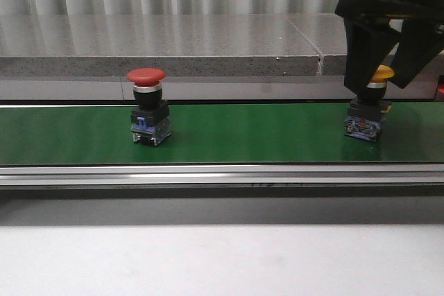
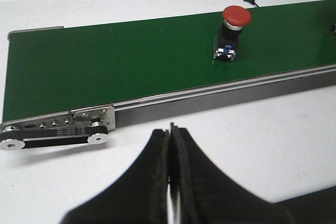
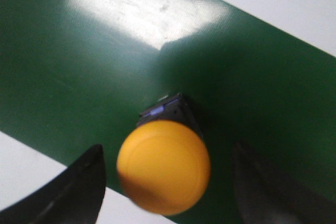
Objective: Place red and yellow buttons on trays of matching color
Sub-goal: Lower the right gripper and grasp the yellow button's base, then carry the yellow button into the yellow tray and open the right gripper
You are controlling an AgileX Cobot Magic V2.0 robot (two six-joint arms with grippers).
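Note:
The yellow cap (image 1: 382, 74) is between the fingertips of my right gripper, so my right gripper will close.
A red button (image 1: 147, 105) with a mushroom cap on a black and blue base stands upright on the green belt (image 1: 243, 133), left of middle; the left wrist view shows this red button (image 2: 232, 31) too. The yellow button (image 1: 371, 107) stands at the belt's right end. My right gripper (image 1: 378, 67) is open, its black fingers on either side of the yellow cap (image 3: 164, 166) with gaps on both sides. My left gripper (image 2: 171, 132) is shut with nothing in it, over the white table in front of the belt. The edge of a red tray is in view at the far right.
The belt's metal front rail (image 1: 222, 174) runs across the front view, with white table (image 1: 208, 261) before it. A grey stone ledge (image 1: 159, 46) lies behind the belt. The belt's end roller bracket (image 2: 58, 129) sits near my left gripper.

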